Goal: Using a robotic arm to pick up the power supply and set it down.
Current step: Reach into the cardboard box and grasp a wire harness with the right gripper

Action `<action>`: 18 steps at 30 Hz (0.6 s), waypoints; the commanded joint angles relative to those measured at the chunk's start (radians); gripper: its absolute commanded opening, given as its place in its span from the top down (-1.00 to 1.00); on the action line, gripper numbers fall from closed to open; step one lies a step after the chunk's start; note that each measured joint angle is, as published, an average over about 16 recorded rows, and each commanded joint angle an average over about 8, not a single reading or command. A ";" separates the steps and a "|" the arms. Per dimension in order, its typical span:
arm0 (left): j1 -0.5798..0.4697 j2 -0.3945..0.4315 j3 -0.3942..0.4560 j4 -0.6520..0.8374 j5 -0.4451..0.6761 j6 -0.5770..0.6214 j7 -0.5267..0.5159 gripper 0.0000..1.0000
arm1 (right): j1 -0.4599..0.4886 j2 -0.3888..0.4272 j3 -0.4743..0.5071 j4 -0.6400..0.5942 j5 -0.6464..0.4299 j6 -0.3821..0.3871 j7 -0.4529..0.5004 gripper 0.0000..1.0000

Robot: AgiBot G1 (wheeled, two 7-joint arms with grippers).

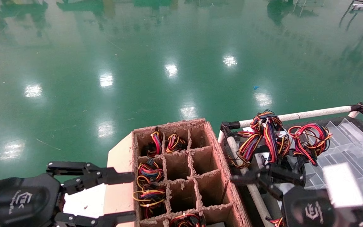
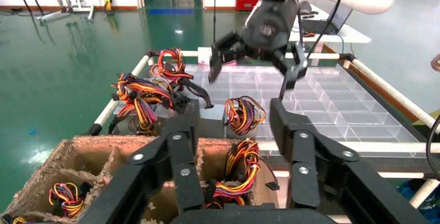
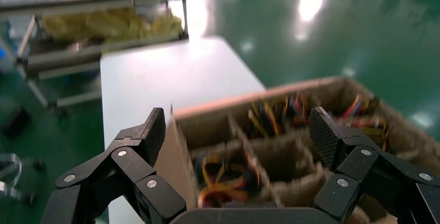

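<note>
Next, my right gripper grabs the power supply by its wire bundle (image 2: 244,112) to pick it up and set it down.
The power supply (image 2: 211,116), a silver-grey box, lies on the trolley's clear tray beside a red, orange and yellow wire bundle (image 2: 244,112). My right gripper (image 1: 265,178) (image 2: 248,81) hangs open above that tray with nothing between its fingers. In its own wrist view the right gripper (image 3: 238,130) faces the carton. My left gripper (image 1: 131,197) (image 2: 234,115) is open and empty at the carton's near-left side. Which box goes with which bundle is partly hidden by the wires.
A brown divided carton (image 1: 213,135) (image 2: 78,146) (image 3: 233,107) holds wire coils in several cells. On the trolley lie a bundle with purple-blue strands (image 1: 263,132) and a red bundle (image 1: 310,142). White rails (image 1: 310,113) edge the clear tray (image 1: 351,148). A white table (image 3: 155,73) stands to the left of the carton.
</note>
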 commanded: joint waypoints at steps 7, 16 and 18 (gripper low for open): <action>0.000 0.000 0.000 0.000 0.000 0.000 0.000 1.00 | 0.075 -0.011 -0.103 -0.033 -0.147 -0.016 -0.092 -0.99; 0.000 0.000 0.000 0.000 0.000 0.000 0.000 0.90 | 0.152 -0.029 -0.200 -0.007 -0.252 -0.008 -0.124 0.89; 0.000 0.000 0.000 0.000 0.000 0.000 0.000 0.81 | 0.163 -0.031 -0.215 0.002 -0.270 -0.005 -0.122 1.00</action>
